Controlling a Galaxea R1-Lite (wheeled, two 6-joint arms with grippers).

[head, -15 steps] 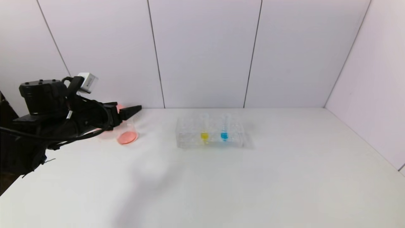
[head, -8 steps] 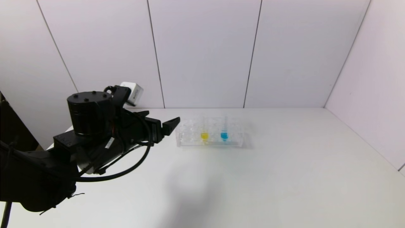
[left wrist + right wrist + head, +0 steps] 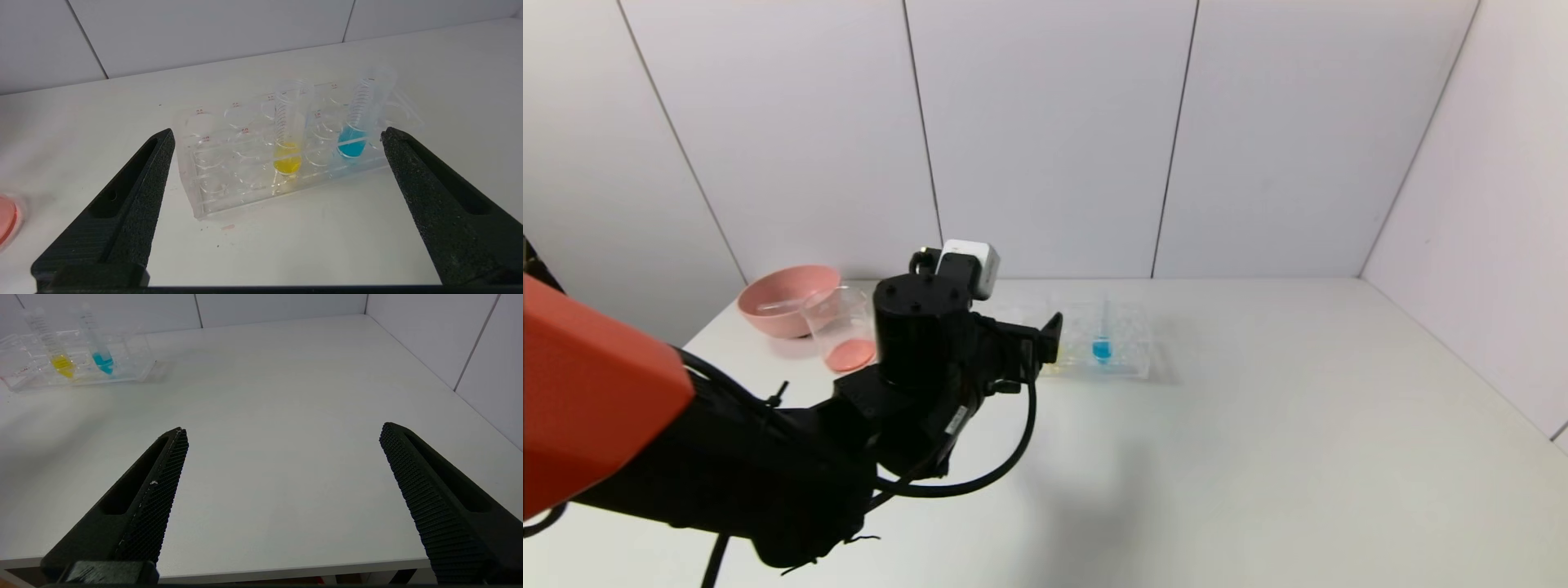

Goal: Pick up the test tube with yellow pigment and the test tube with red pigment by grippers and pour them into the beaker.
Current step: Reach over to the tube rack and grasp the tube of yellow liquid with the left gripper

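My left gripper reaches the yellow-pigment test tube next and grips the bare upper part below its rim (image 3: 293,108), as the clear rack (image 3: 229,163) surrounds the tube's lower half.
The yellow-pigment test tube (image 3: 288,134) stands upright in the clear rack (image 3: 229,163); it also shows in the right wrist view (image 3: 61,361). In the head view my left gripper (image 3: 1049,335) hides it. The left gripper (image 3: 277,131) is open and empty, a short way in front of the rack, with its jaws wide to either side of the yellow tube. The beaker (image 3: 841,331) stands at the far left with pink-red liquid in its bottom. No tube with red pigment shows. My right gripper (image 3: 284,428) is open and empty over the table's near edge.
A blue-liquid tube (image 3: 1102,339) stands in the rack (image 3: 1127,335) to the right of the yellow one. A pink bowl (image 3: 784,298) sits behind the beaker with a clear tube lying in it. Walls close the back and right sides.
My left arm has swung right from the beaker and bowl to the rack, jaws open. It now hides the yellow tube in the head view and uncovers the bowl and beaker.
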